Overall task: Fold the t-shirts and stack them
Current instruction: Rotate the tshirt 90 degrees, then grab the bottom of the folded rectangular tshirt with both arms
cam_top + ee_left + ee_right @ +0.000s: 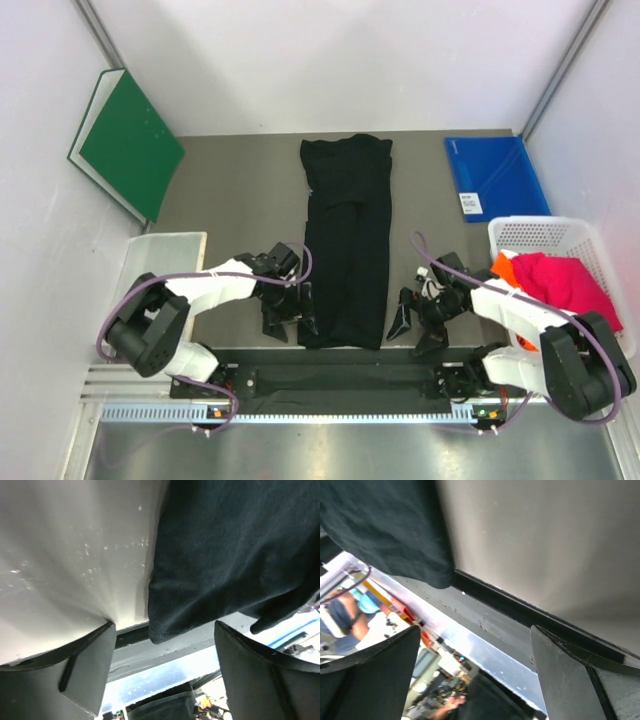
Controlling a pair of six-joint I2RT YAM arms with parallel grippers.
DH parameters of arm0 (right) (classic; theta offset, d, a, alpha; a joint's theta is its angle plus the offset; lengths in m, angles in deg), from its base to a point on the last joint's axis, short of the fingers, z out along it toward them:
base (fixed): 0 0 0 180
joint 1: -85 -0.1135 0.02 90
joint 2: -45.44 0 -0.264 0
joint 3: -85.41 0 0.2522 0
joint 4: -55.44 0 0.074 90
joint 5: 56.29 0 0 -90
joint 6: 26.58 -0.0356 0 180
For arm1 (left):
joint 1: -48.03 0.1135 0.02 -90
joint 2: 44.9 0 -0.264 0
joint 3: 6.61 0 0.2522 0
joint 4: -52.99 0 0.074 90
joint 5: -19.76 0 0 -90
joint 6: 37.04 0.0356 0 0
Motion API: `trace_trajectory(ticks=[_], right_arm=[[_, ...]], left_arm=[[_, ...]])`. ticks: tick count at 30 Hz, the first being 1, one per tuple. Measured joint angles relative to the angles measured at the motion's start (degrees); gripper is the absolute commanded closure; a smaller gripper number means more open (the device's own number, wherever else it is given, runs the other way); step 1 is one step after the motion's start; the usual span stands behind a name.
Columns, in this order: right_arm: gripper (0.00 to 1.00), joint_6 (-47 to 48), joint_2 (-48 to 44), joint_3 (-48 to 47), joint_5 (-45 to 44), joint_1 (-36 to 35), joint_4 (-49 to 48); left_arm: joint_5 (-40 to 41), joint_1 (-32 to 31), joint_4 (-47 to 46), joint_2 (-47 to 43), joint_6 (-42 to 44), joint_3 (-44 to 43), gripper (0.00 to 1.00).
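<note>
The robot's right gripper should next grab the black t-shirt's near-end corner beside it to fold that end of the t-shirt over. The other corner is left for the left gripper.
A black t-shirt lies folded into a long narrow strip down the middle of the table. Its near left corner shows in the left wrist view and its near right corner in the right wrist view. My left gripper stands open just left of the strip's near end, with nothing between its fingers. My right gripper is open just right of that end, also holding nothing. Magenta-pink and orange t-shirts lie bunched in the white basket.
A green board leans at the back left. A blue folder lies at the back right. A pale board sits at the left edge. The table's near edge rail runs just below both grippers.
</note>
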Motion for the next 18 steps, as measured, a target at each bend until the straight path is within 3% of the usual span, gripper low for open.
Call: trace_trajectory(ticks=[3, 18], right_arm=[[0.15, -3.4, -0.7, 3.3, 1.2, 0.0, -4.6], [0.27, -9.8, 8.6, 3.4, 7.3, -0.2, -19.8]], left_arm=[[-1.8, 0.0, -2.4, -1.6, -2.4, 2.3, 0.27], [-3.5, 0.0, -9.3, -2.1, -7.4, 4.3, 0.35]])
